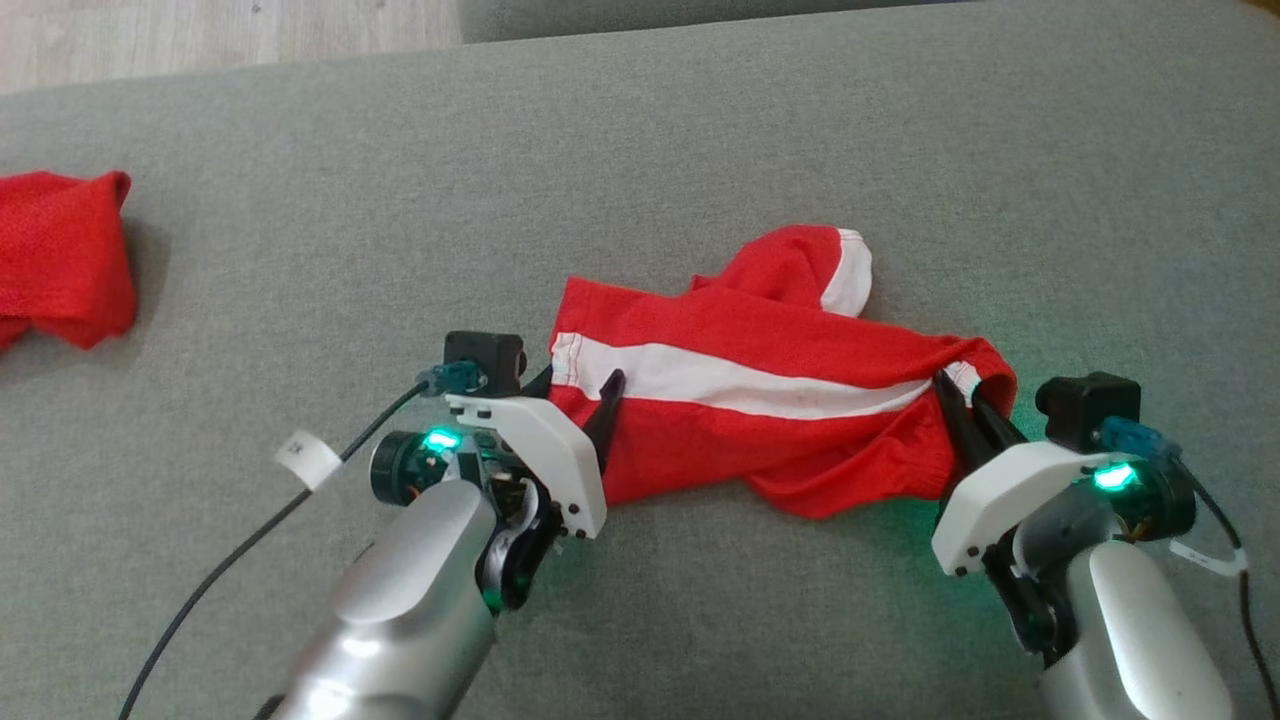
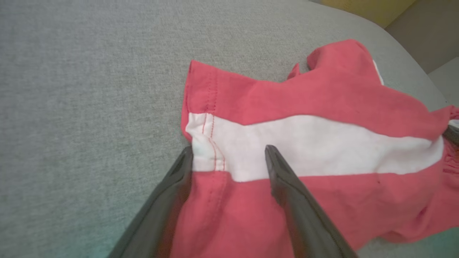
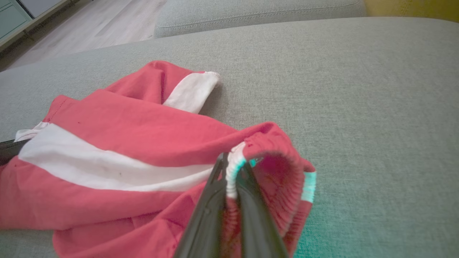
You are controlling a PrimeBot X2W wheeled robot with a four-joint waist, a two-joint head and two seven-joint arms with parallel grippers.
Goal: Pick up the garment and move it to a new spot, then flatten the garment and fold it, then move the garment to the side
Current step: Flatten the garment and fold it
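The leg hem's edge (image 2: pixel 187 101) stands up off the cushion while the shorts lie slack, so my left gripper will pinch the white-banded hem corner (image 2: pixel 201 139) next.
The garment (image 1: pixel 760 400) is a pair of red shorts with a white side stripe, lying crumpled on the grey couch cushion. My left gripper (image 1: pixel 580 385) stands open over its left hem; in the left wrist view one finger lies off the cloth's edge and the other on the stripe of the garment (image 2: pixel 304 143), with my left gripper (image 2: pixel 229 152) straddling the hem corner. My right gripper (image 1: pixel 962 392) is shut on the elastic waistband at the right end. The right wrist view shows my right gripper (image 3: pixel 229 165) pinching the gathered waistband of the garment (image 3: pixel 125 143).
A second red cloth (image 1: pixel 60 255) lies at the cushion's left edge. The grey cushion (image 1: pixel 700 150) stretches wide behind the shorts. A wooden floor (image 1: pixel 200 35) shows beyond the far left edge. A black cable (image 1: pixel 250 540) trails from my left wrist.
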